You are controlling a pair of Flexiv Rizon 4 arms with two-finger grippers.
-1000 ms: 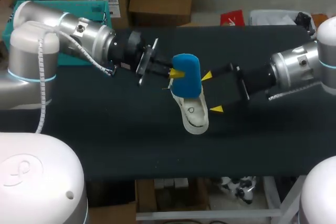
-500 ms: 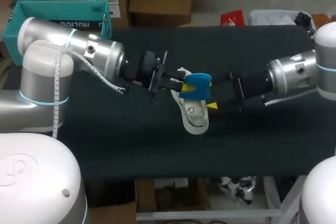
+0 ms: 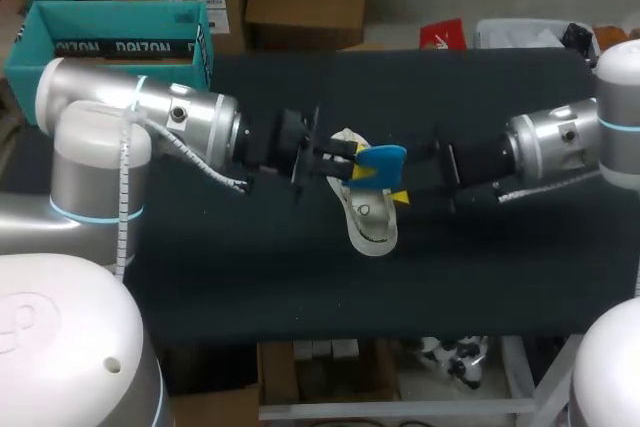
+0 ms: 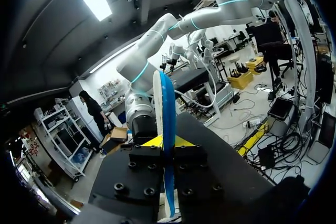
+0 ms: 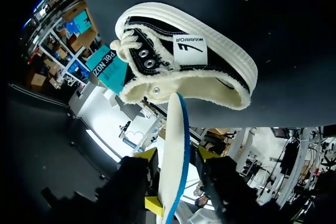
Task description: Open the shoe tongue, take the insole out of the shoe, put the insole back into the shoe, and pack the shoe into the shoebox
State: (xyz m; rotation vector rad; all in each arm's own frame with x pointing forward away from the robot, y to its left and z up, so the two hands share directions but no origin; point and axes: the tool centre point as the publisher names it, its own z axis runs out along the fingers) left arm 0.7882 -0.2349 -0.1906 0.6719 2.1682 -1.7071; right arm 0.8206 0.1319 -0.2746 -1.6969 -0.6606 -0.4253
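Next, the right gripper takes the insole (image 5: 176, 129) from the left gripper by its side edge to put it back through the opening of the shoe toe first.
A blue-topped, white-bottomed insole (image 3: 381, 159) hangs just above the shoe's middle. My left gripper (image 3: 352, 162) is shut on its left end. In the left wrist view the insole (image 4: 167, 114) stands edge-on, pinched in that gripper (image 4: 168, 141). The cream and black canvas shoe (image 3: 368, 219) lies on the black table (image 3: 250, 277). My right gripper (image 3: 396, 183) comes in from the right, closing. In its own view the insole (image 5: 176, 129) rises between this gripper's (image 5: 177, 156) yellow tips, a thin gap at each side, ahead of the shoe's (image 5: 184, 61) opening.
The teal shoebox (image 3: 110, 35) stands open at the table's back left corner, behind my left arm, and shows past the shoe as a teal box (image 5: 107, 69) in the right wrist view. The table's front edge runs below the shoe.
The left arm has carried the insole down and right, tipping it from flat-on to low over the shoe. The right gripper's fingers have drawn in from wide apart to close around the insole.
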